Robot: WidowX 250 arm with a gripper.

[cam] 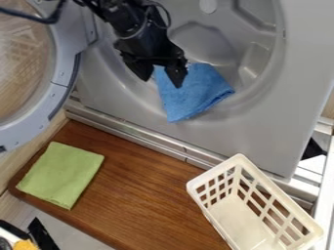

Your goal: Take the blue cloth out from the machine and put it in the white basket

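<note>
My gripper grabs the blue cloth (196, 92) by its lower part next, to take the cloth out of the machine and into the white basket.
My gripper (161, 82) hangs at the upper middle, in front of the machine's round opening, with its two fingers spread apart. The blue cloth (196, 92) lies draped over the lower part of that opening, its lower corner hanging toward the front panel. One fingertip overlaps the cloth's upper left part, and some blue shows between the fingers; whether they touch it, I cannot tell. At the lower right, the white basket (239, 160) stands on the brown wooden surface, with nothing blue inside.
The machine's round door (64, 93) is swung out at the left. A green cloth (60, 175) lies on the left of the wooden board (140, 195). A metal ledge (153, 142) runs between the machine and the board.
</note>
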